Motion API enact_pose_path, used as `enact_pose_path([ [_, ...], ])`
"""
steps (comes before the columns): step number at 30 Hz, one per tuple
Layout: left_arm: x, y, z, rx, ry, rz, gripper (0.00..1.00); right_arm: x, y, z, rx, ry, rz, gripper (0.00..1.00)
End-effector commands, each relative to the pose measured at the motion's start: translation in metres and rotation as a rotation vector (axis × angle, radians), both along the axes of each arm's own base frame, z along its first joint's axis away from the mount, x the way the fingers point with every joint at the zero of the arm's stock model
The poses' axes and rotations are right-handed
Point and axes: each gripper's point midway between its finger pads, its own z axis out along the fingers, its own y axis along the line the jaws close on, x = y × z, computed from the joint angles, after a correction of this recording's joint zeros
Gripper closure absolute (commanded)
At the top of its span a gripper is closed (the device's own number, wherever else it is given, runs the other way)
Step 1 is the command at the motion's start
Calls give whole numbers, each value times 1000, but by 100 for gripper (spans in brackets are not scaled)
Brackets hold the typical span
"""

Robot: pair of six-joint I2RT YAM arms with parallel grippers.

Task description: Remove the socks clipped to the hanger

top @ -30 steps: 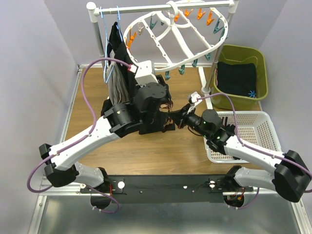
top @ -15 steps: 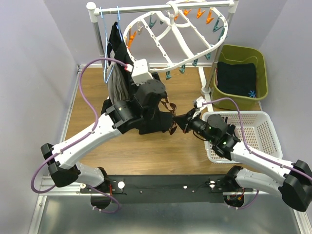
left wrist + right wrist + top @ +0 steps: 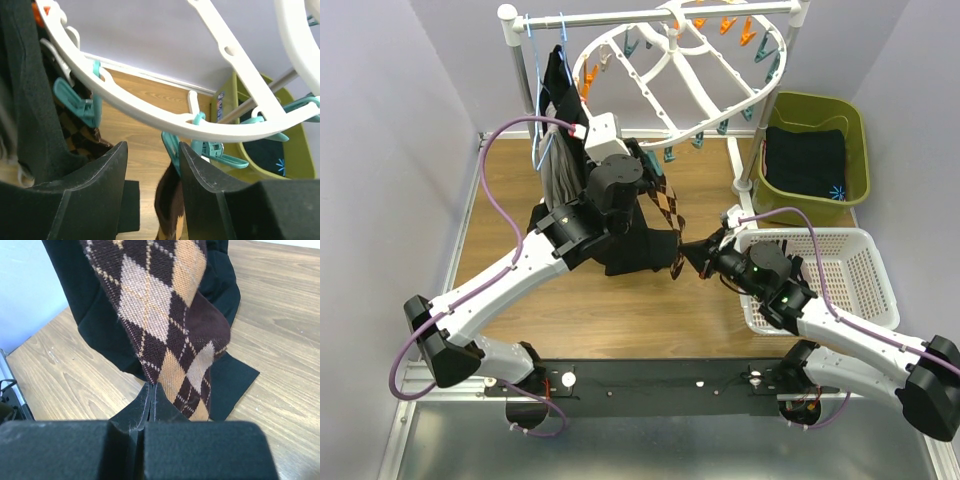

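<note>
I need to pinch the teal clip (image 3: 655, 162) from both sides at the top of the sock with my left gripper next. Then my right gripper can take the sock off.
The white oval hanger (image 3: 705, 75) hangs tilted from the rail, with orange and teal clips along its rim. A brown diamond-patterned sock (image 3: 667, 215) hangs from a teal clip (image 3: 173, 145) on the lower rim (image 3: 150, 116). My left gripper (image 3: 648, 168) is open, and its fingers (image 3: 112, 175) straddle that clip and the sock's top (image 3: 170, 202). My right gripper (image 3: 693, 255) is shut on the sock's lower edge (image 3: 160, 305), with the jaws meeting right at the fabric. A second patterned sock (image 3: 75, 142) hangs from another teal clip further left.
Large black garments (image 3: 558, 110) hang on blue hangers at the left and drape onto the wooden floor (image 3: 630, 250). A green bin (image 3: 855, 120) holds folded dark cloth. A white basket (image 3: 850, 270) stands at the right. The rack's pole (image 3: 752, 150) stands just left of the bin.
My left gripper has moved back to the hanger's lower rim. My right gripper has shifted slightly right while holding the sock, which now hangs stretched between clip and gripper.
</note>
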Motion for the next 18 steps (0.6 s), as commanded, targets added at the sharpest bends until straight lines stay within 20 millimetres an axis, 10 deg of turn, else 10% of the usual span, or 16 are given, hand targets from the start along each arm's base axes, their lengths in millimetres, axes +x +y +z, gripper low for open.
enact_pose_path([
  [1,-7,-4,28,-65,-81,-67,47,-3,-1,-2,0,-18,1,99],
  [18,-22,-14,46,-141,-161,-188,31,-6,-3,-2,14,-30,6,99],
])
